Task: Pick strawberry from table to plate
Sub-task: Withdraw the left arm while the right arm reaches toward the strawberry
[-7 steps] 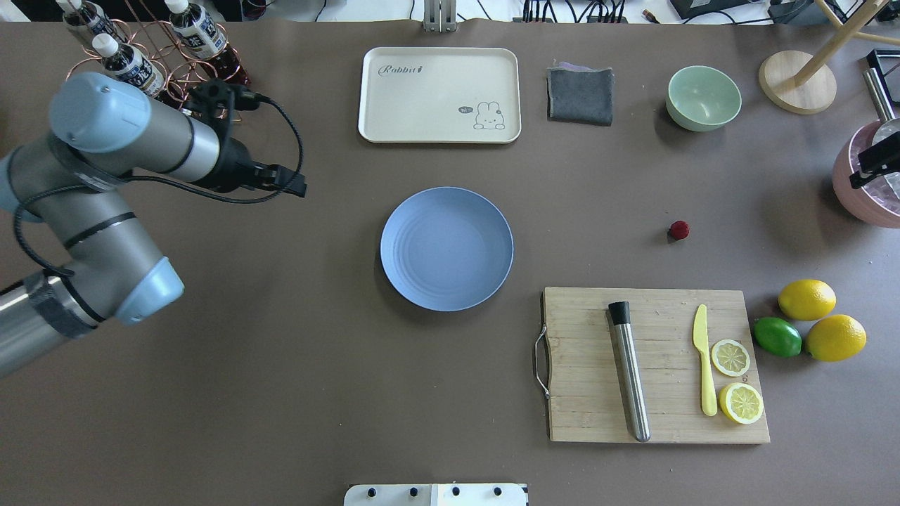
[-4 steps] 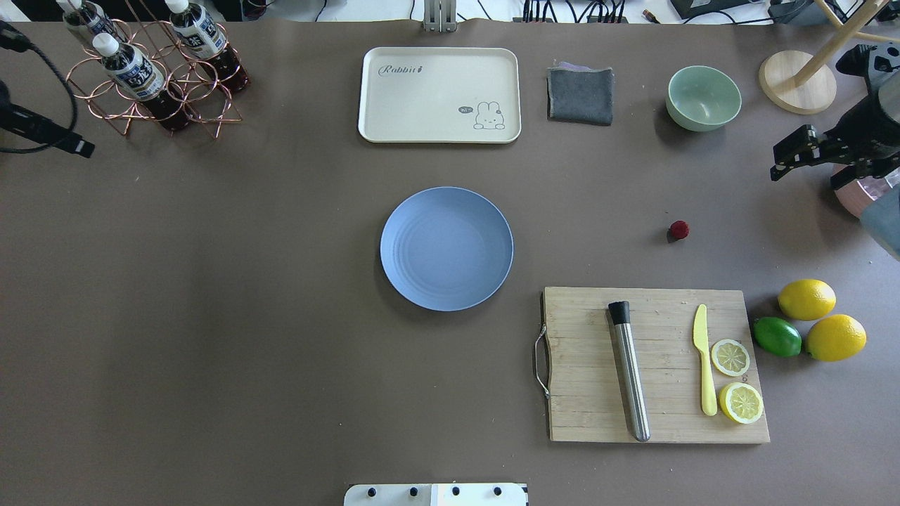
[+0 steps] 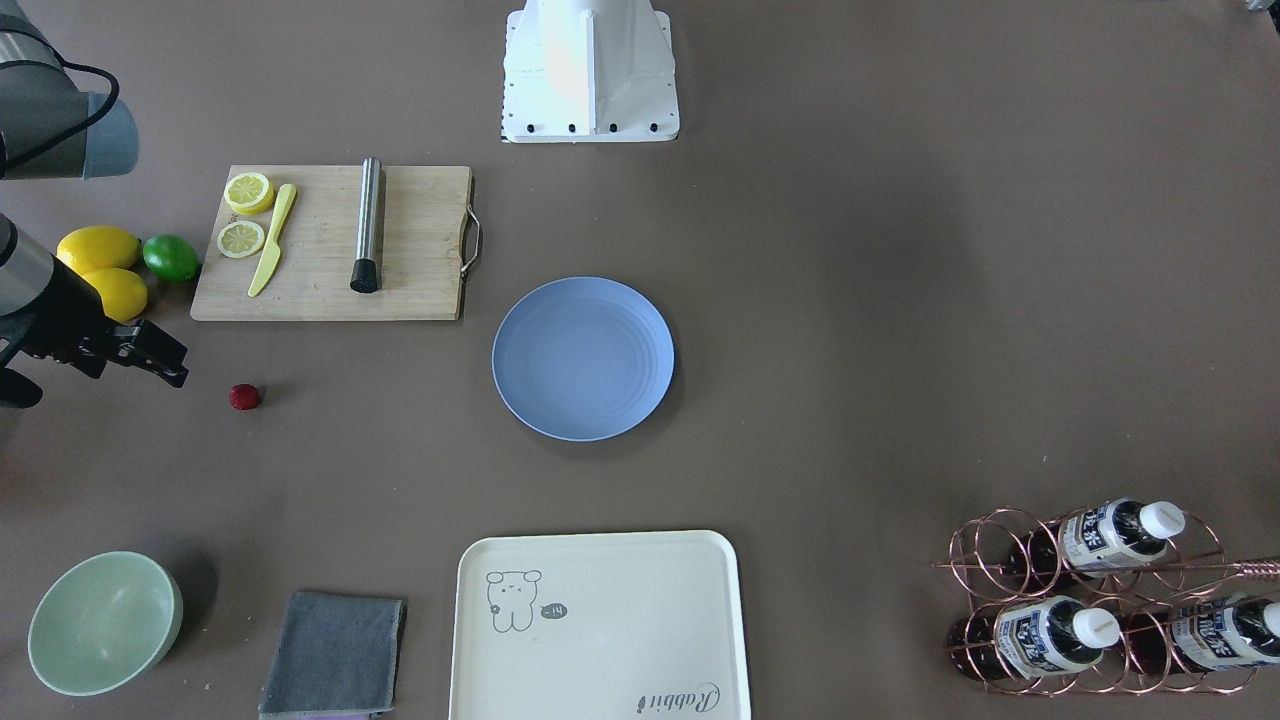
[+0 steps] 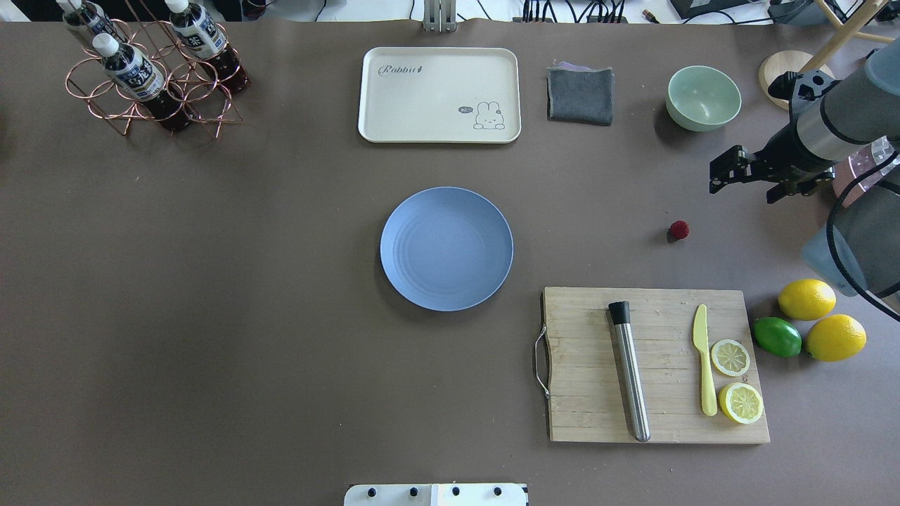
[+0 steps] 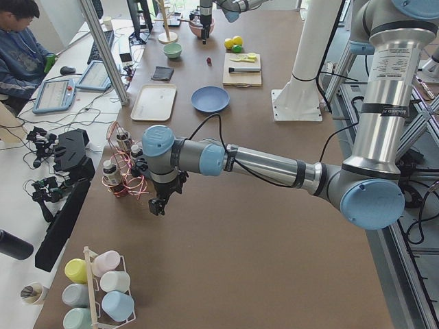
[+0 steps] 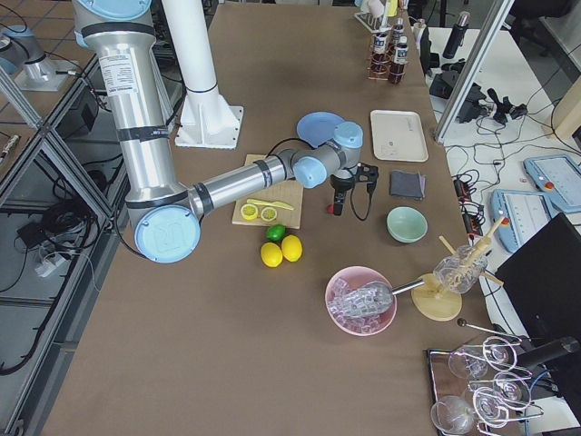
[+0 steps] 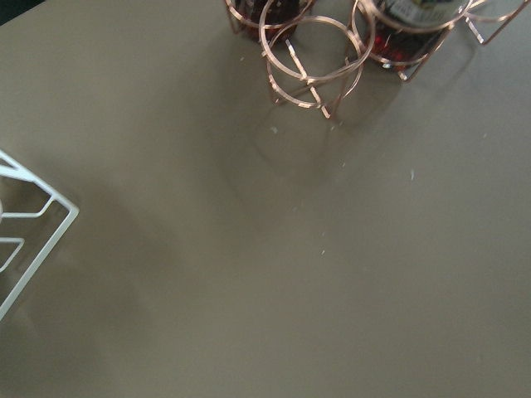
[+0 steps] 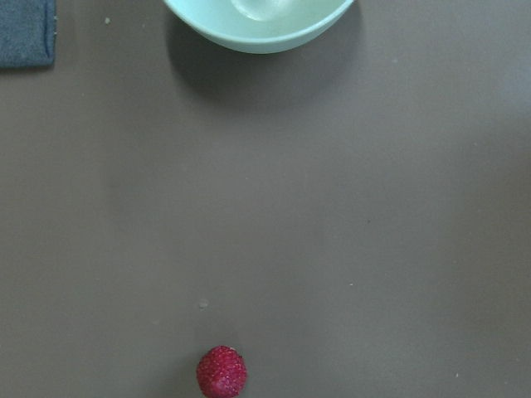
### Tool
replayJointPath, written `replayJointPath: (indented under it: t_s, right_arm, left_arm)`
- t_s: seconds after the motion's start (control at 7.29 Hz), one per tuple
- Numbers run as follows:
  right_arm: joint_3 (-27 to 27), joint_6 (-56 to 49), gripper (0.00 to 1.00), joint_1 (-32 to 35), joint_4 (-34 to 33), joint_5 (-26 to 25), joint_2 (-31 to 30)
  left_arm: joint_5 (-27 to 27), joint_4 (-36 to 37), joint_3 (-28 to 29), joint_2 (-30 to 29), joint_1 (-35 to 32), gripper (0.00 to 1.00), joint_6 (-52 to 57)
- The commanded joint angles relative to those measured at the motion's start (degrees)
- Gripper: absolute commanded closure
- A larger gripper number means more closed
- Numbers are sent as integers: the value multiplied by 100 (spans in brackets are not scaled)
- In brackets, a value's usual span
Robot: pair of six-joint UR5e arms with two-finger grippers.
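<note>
My right gripper is to move the strawberry onto the plate (image 3: 583, 358), so next it needs to grab the strawberry by its round bumpy body (image 3: 245, 396).
The strawberry (image 4: 679, 230), a tiny dark red berry, lies on the brown table (image 4: 281, 316) right of the light blue plate (image 4: 446, 248), which holds nothing. My right gripper (image 4: 742, 191) hangs open a short way to the right of and beyond the berry, holding nothing. The right wrist view looks straight down and shows the strawberry (image 8: 221, 372) at its bottom edge. My left gripper (image 5: 159, 208) shows only in the exterior left view, near the bottle rack, and I cannot tell whether it is open or shut.
A wooden cutting board (image 4: 583, 351) with a metal muddler, a yellow knife and lemon slices sits near the berry. Lemons and a lime (image 4: 777, 336) lie to its right. A green bowl (image 4: 703, 97), grey cloth (image 4: 580, 95), cream tray (image 4: 422, 98) and bottle rack (image 4: 151, 77) line the far side.
The left arm has swung out of the overhead view to the left. The right arm has come in from the right edge, its gripper moving leftward toward the strawberry.
</note>
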Motion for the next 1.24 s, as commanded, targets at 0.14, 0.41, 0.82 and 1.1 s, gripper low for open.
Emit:
replayJointPath:
  t_s: [0.14, 0.41, 0.82, 1.1]
  right_arm:
    - [-350, 70, 0, -541, 862, -479, -13]
    - [-387, 105, 0, -962, 982, -1023, -13]
    - [-457, 219, 0, -1131, 982, -1112, 5]
    - [-510, 255, 9, -1192, 990, -1183, 14]
  left_arm:
    - [-16, 651, 40, 55, -71, 1, 304]
    - [-25, 669, 40, 64, -62, 1, 304]
    - [-34, 660, 40, 99, -62, 1, 304]
    - [-34, 668, 40, 99, -62, 1, 304]
